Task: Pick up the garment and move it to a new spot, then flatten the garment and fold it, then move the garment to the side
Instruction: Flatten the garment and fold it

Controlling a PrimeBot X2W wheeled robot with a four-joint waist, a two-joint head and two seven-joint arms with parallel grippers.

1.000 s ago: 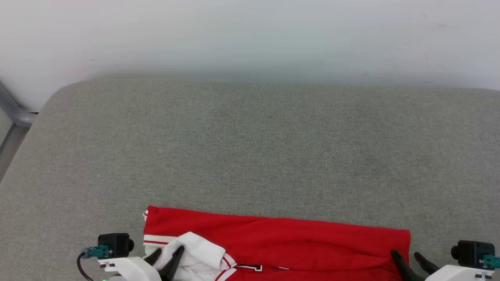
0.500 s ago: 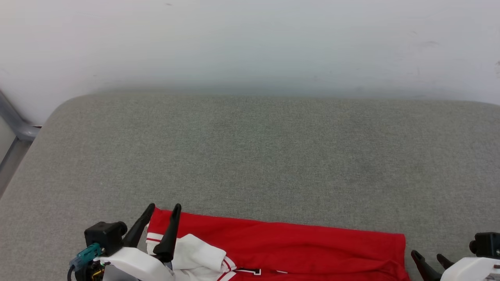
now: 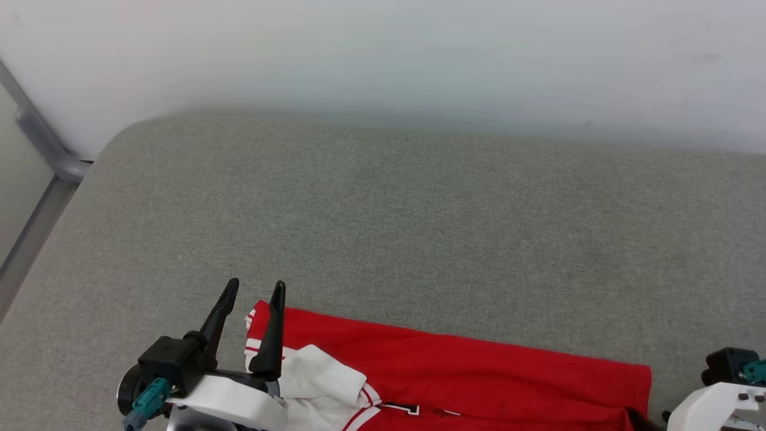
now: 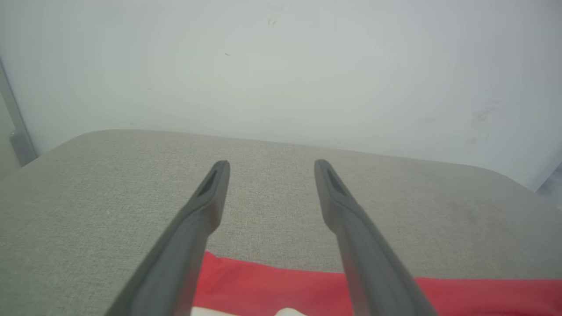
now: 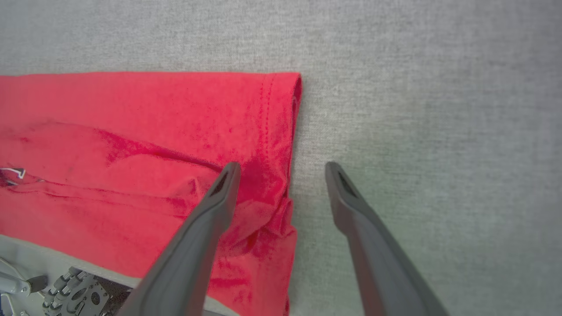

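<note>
My right gripper pinches the garment by its stitched hem edge (image 5: 284, 206) next, where the cloth bunches up, since the garment's red body lies flat on the cushion.
The garment (image 3: 455, 377) lies folded along the near edge of the grey cushion (image 3: 419, 227), plain red side up. A white sleeve (image 3: 323, 383) with striped trim and a bit of black lettering (image 3: 410, 410) show at its left end. My left gripper (image 3: 254, 290) hovers open over the garment's left corner, holding nothing. In the left wrist view the left gripper (image 4: 271, 164) points at the wall, with the garment (image 4: 281, 289) below it. My right gripper (image 5: 283, 169) is open and straddles the right hem of the garment (image 5: 131, 145); one finger is over the cloth, the other over the cushion.
A pale wall (image 3: 383, 54) rises right behind the cushion. A grey metal rail (image 3: 42, 143) runs down the far left. Grey cushion stretches beyond and to the right of the garment. My own wheeled base (image 5: 66, 294) shows under the near edge.
The left gripper stayed open and rose above the garment's left corner. The right gripper drew back toward the lower right. The camera also shifted.
</note>
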